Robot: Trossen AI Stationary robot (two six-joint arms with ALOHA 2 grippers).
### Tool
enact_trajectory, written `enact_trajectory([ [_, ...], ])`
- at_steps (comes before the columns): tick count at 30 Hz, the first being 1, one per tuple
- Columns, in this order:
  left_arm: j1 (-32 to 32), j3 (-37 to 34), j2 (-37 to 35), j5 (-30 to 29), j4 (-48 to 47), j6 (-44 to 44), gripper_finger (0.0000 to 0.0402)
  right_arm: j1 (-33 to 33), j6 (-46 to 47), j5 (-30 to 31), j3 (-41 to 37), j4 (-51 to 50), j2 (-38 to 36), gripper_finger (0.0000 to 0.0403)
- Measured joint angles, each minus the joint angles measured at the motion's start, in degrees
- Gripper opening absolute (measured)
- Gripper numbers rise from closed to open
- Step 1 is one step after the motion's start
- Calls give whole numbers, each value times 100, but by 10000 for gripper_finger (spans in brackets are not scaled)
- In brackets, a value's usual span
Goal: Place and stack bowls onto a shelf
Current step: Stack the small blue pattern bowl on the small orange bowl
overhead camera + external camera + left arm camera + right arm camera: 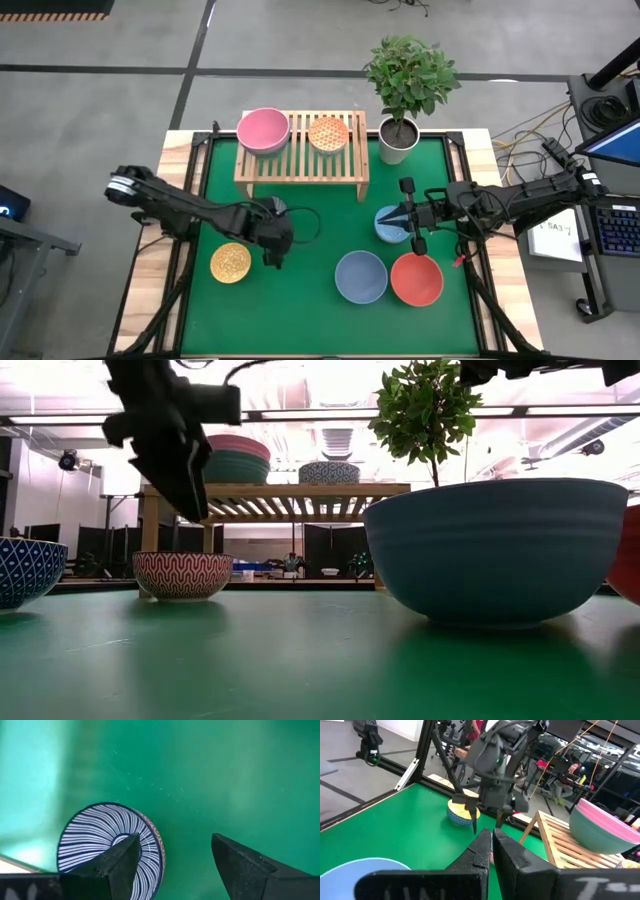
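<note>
I should next lift the blue-white striped bowl by its rim [160, 847] with my left gripper, to stack it in the orange bowl on the shelf.
My left gripper [172, 862] is open and hovers above the green mat, pointing down. One finger stands over the blue-white striped bowl [107, 845], which rests on its base [182, 575] just below. My right gripper [492, 845] is shut and hangs in the air over the light blue bowl [392, 224]. The yellow bowl [230, 262], blue-grey bowl [360, 276] and red bowl [416, 280] sit on the mat. On the light-wood shelf [300, 165], the pink bowl [262, 130] is stacked in the teal bowl [235, 468], and the orange bowl [328, 133] stands beside them.
A white pot with a leafy plant [398, 140] stands at the shelf's right end. The green mat [310, 310] has wooden table borders on both sides. Open mat lies in front of the shelf, between the two arms.
</note>
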Motion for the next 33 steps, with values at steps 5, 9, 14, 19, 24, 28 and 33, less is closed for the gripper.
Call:
enact_trajectory([
  [5, 151, -64, 315, 11, 0, 45, 225, 0, -7, 0, 0, -59, 0, 9],
  [9, 275, -304, 389, 11, 168, 43, 218, 0, -9, 0, 0, -55, 0, 9],
  [14, 349, -744, 385, 12, 719, 20, 205, 0, -15, 0, 0, -57, 0, 9],
  [19, 339, -870, 383, 17, 903, 6, 160, 0, -17, 2, 0, -59, 0, 9],
  [24, 339, -870, 379, 15, 901, -40, 64, -1, -20, 4, 0, -56, 0, 9],
  [28, 337, -866, 374, 51, 902, -142, 11, 0, -20, 5, 0, -59, 0, 9],
  [33, 126, -588, 374, 424, 857, -320, 6, 0, -3, 7, 1, -65, 0, 9],
])
